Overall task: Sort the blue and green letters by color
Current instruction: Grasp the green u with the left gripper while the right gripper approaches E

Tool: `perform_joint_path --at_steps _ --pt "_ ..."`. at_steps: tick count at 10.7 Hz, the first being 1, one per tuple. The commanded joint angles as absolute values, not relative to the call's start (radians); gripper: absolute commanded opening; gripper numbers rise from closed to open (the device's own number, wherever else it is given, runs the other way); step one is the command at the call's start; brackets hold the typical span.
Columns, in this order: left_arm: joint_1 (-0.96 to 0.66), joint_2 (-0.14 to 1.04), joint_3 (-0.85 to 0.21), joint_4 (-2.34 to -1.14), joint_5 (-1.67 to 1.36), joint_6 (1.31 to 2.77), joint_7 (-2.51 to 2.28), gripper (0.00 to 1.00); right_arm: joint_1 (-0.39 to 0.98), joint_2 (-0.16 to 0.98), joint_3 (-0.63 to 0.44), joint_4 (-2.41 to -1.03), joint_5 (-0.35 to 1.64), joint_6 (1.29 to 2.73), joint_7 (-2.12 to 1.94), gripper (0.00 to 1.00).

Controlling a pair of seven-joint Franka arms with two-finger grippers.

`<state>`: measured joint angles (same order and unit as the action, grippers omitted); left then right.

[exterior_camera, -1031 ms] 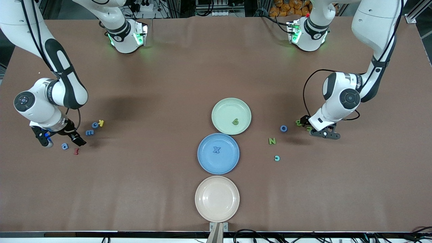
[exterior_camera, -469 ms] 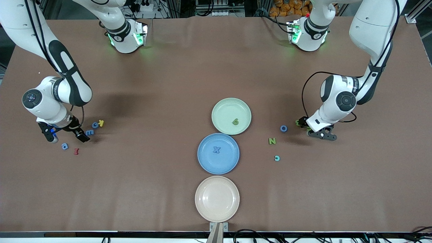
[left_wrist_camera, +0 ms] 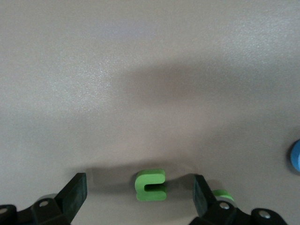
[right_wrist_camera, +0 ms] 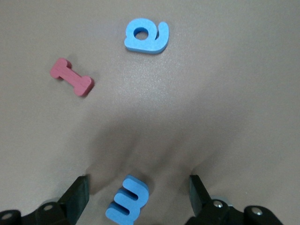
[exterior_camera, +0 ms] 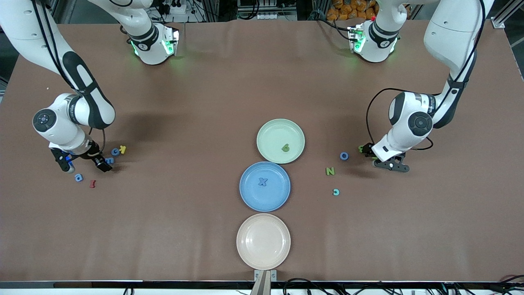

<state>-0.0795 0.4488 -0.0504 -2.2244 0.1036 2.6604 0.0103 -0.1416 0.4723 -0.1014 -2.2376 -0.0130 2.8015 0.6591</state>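
Observation:
My left gripper closes on the green letter next, since my fingers are down at the table on either side and closing now would catch it.
My right gripper (exterior_camera: 105, 164) (right_wrist_camera: 138, 183) is open and low over the table, its jaws astride a blue letter "m" (right_wrist_camera: 127, 202) (exterior_camera: 109, 160) without touching it. Blue "a (right_wrist_camera: 146, 35) (exterior_camera: 78, 177)" and a blue "O (exterior_camera: 115, 151)" lie close by. My left gripper (exterior_camera: 367, 150) (left_wrist_camera: 139, 183) is open too, with a green letter (left_wrist_camera: 151, 185) (exterior_camera: 362, 148) lying between its fingers. A second green letter (left_wrist_camera: 220, 193) peeks out beside one finger. Blue "O" (exterior_camera: 344, 155) and green "N" (exterior_camera: 330, 171) lie nearby. A blue "X" (exterior_camera: 263, 182) rests on the blue plate (exterior_camera: 249, 196), a green "6" (exterior_camera: 285, 148) on the green plate (exterior_camera: 270, 131).
A beige plate (exterior_camera: 263, 241) sits nearest the front camera, in line with the other two plates. A dark red "I" (exterior_camera: 93, 184) (right_wrist_camera: 71, 77) and a yellow "K" (exterior_camera: 122, 149) lie among the blue letters. A teal "c" (exterior_camera: 336, 191) lies near the "N".
The right gripper has shifted from beside the "a" and "I" to the blue "m". The left gripper has edged slightly toward the green letters.

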Motion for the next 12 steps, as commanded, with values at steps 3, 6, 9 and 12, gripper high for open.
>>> perform_joint_path --at_steps 3,6,9,12 --pt "-0.067 0.463 -0.057 -2.214 0.129 2.671 0.005 0.0 -0.144 0.469 -0.092 -2.263 -0.012 2.829 0.68 0.88" --pt "-0.077 0.463 -0.057 -2.214 0.129 2.669 -0.021 0.0 -0.13 0.468 -0.091 -2.263 -0.012 2.829 0.709 0.88" --pt "-0.083 0.454 -0.06 -2.214 0.129 2.668 -0.06 0.0 -0.121 0.465 -0.091 -2.266 -0.012 2.827 0.73 0.88" --pt "-0.113 0.433 -0.081 -2.177 0.129 2.636 -0.2 0.0 -0.121 0.462 -0.091 -2.269 -0.012 2.826 0.73 0.88"
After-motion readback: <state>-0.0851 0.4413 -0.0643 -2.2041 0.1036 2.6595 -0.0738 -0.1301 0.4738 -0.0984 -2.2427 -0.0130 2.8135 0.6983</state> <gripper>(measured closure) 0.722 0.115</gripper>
